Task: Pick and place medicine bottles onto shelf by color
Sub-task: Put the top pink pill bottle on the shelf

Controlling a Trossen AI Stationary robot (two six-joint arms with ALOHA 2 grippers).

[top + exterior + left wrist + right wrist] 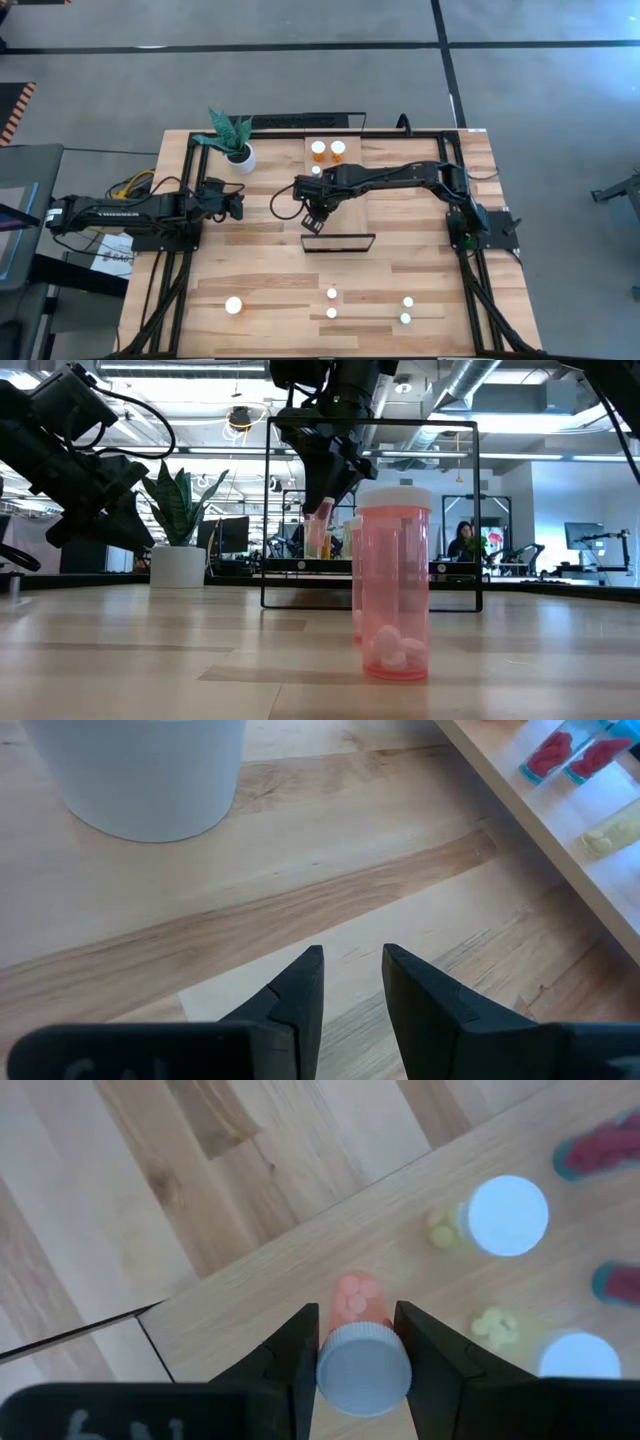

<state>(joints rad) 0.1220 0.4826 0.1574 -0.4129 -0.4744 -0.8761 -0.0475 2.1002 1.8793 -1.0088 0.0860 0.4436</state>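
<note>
My right gripper should keep holding the pink-pill bottle and move it about 2 cm toward the shelf's black frame [140, 1312] before letting go; the base is still nearer the yellow bottles than the spot where it should stand.
My right gripper [358, 1342] hangs over the shelf [355, 215], a light-wood board with a black frame [340, 243] at its near end, and is shut on a small medicine bottle [360, 1365] with pink pills and a white cap. Other bottles stand on the shelf: yellow-filled ones [495, 1215] [575, 1355] and red-filled ones [600, 1150]. Several white-capped bottles stand on the near part of the table [332, 294] [233, 305] [408, 301]. My left gripper [238, 205] is partly open and empty, left of the shelf, just above the table. My right gripper pinches the pink-pill bottle between its two fingers at the neck, just under the white cap [362, 1328]. The fingers slant down from above. The bottle hangs below them with its base [318, 550] close over the shelf board. I cannot tell whether it touches the board.
A white pot with a green plant [238, 150] stands at the far left, close to the shelf's far end. A tall pink bottle [395, 585] fills the front of the low view. Bare tabletop lies between the shelf frame and the near bottles.
</note>
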